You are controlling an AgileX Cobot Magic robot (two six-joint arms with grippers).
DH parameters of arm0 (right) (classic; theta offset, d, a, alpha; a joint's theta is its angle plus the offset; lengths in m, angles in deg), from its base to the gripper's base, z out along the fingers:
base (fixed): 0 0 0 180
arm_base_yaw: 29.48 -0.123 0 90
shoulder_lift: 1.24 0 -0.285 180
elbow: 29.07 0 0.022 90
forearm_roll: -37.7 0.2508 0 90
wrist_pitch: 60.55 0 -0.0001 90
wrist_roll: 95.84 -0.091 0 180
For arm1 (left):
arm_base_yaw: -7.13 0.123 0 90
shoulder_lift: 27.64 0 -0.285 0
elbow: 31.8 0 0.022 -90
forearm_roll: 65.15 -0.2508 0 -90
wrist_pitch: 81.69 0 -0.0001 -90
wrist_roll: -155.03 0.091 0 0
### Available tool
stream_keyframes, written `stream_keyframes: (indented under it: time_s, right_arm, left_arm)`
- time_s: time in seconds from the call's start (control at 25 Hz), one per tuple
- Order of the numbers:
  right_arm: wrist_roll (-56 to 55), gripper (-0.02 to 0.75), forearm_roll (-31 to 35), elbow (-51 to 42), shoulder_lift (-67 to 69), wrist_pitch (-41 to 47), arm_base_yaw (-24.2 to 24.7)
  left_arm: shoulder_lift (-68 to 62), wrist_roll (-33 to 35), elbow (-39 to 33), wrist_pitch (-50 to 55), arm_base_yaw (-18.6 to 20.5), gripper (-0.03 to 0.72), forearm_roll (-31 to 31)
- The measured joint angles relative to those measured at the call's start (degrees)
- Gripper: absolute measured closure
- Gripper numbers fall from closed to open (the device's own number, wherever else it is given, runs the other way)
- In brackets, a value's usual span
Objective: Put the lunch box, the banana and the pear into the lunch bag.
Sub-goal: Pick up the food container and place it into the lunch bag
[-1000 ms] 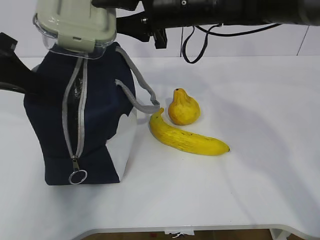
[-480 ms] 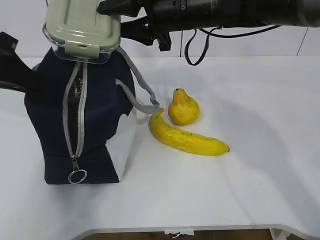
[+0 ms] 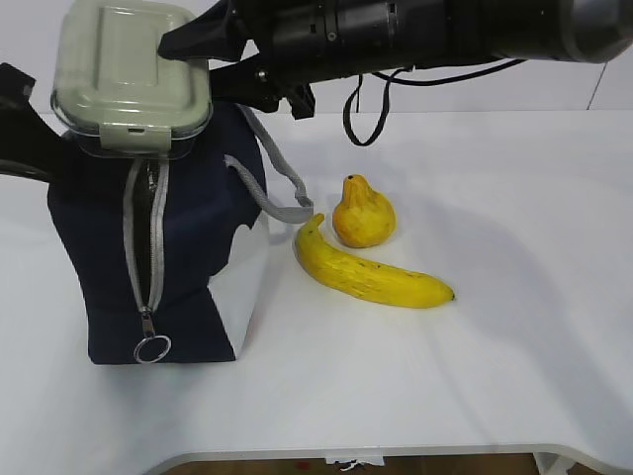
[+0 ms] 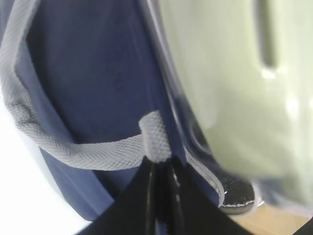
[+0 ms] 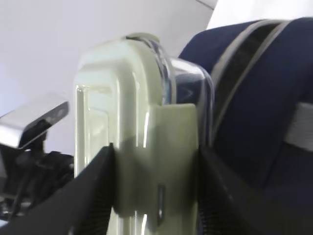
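The robot's right gripper should lower the lunch box in before it opens. The box still hangs above the navy lunch bag's top, so it's too early to let go of it.
The navy lunch bag (image 3: pixel 193 247) stands at the left of the table, its grey zipper (image 3: pixel 148 247) facing me. Above its top, my right gripper (image 3: pixel 203 61) is shut on the lunch box (image 3: pixel 129 74), which is tilted so the sage-green lid faces the camera. In the right wrist view the fingers (image 5: pixel 93 196) clamp the lunch box (image 5: pixel 142 122) from both sides, beside the bag (image 5: pixel 264 98). My left gripper (image 4: pixel 161 169) is shut on a grey handle (image 4: pixel 98 154) of the bag (image 4: pixel 93 73). The pear (image 3: pixel 363 213) and the banana (image 3: pixel 371 277) lie on the table right of the bag.
The white table (image 3: pixel 514 198) stretches to the right of the fruit, with its front edge (image 3: pixel 396 453) near the bottom. The right arm (image 3: pixel 425 30) and its cable (image 3: pixel 361 109) cross above the table's back. The left arm (image 3: pixel 20 134) shows at the left edge behind the bag.
The right gripper has carried the lunch box left and lower onto the bag's top, tipping the lid more toward the camera. Bag, fruit and left arm have stayed put.
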Motion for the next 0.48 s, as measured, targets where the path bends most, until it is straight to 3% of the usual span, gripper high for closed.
stream_keyframes:
  time_s: [0.12, 0.48]
  right_arm:
    - [-0.11, 0.371, -2.99, 0.0, 0.0, -1.58, -0.11]
    - [-7.92, 0.371, -24.51, 0.0, 0.0, -4.63, -0.11]
  left_arm:
    - [0.0, 0.0, 0.0, 0.0, 0.0, 0.688, -0.1]
    - [0.0, 0.0, 0.0, 0.2, 0.0, 0.688, 0.01]
